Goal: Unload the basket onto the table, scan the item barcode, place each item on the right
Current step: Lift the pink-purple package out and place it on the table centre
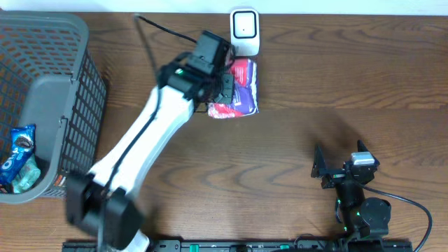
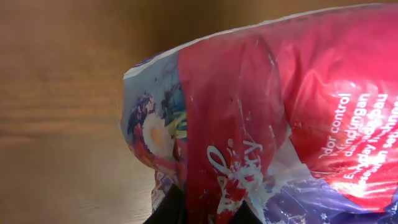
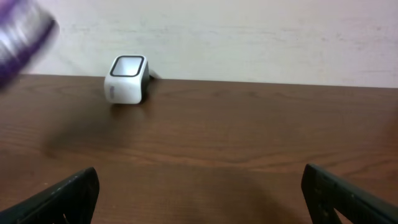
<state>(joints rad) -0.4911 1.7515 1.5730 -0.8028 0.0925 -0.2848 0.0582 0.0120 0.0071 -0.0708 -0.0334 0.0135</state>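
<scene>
My left gripper is holding the packet high over empty wood close by the scanner (image 1: 245, 31). The packet would fall beside the scanner if I opened my left gripper now, so I should lower the packet about 10 cm first, then let go.
A red and purple plastic packet (image 1: 241, 87) hangs just in front of the white barcode scanner (image 1: 245, 31) at the table's far edge. My left gripper (image 1: 222, 85) is shut on the packet's left end. In the left wrist view the packet (image 2: 273, 124) fills the middle and right of the frame, its crumpled end pinched between my dark fingertips (image 2: 171, 211). My right gripper (image 1: 339, 164) stands open and empty near the front right. The right wrist view shows the scanner (image 3: 127, 79) far off and a blurred corner of the packet (image 3: 22, 37) at top left. No barcode shows.
A grey mesh basket (image 1: 66, 122) stands at the left edge with blue snack packets (image 1: 19, 159) inside. My left arm's own black cable (image 1: 157, 28) sticks out over the back of the table. Bare wood lies between the two arms.
</scene>
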